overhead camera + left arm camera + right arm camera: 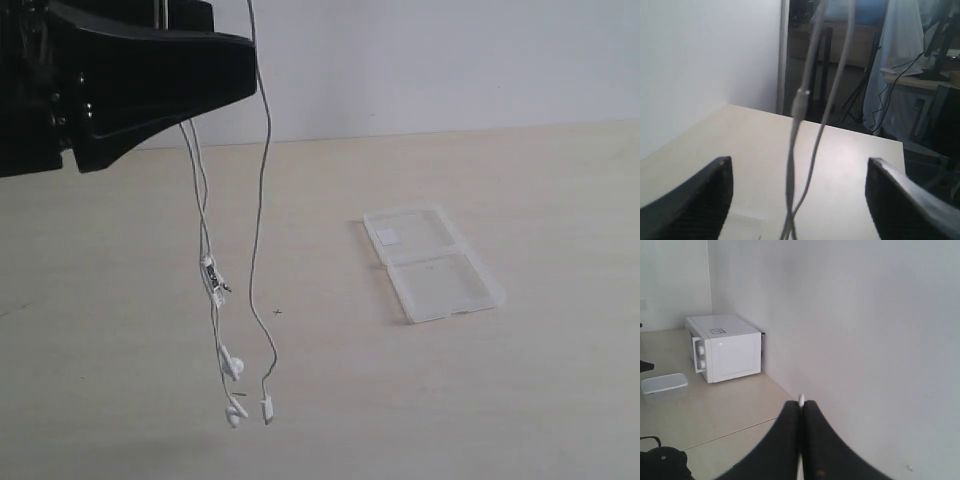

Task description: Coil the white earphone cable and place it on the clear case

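Observation:
I should coil the white earphone cable for the clear case, so next my left gripper should grab it by the part beside its splitter (790, 172).
The white earphone cable (258, 240) hangs in the air in several strands over the table. Its inline remote (212, 280), two earbuds (232, 390) and plug end (267, 408) dangle just above the tabletop. My left gripper (230, 70) is high at the left, and its jaws (799, 162) stand wide open with cable strands (812, 150) hanging between them, touching neither finger. My right gripper (801, 404) is out of the exterior view; it is shut on a bit of white cable (801, 399). The clear case (432, 262) lies open and flat on the table, right of the cable.
The pale wooden table (120, 300) runs back to a white wall. In the right wrist view, a white microwave (727, 347) and a clear plastic tub (664, 385) stand on a tabletop. Stands and cloth-covered gear (895, 70) lie beyond the table edge.

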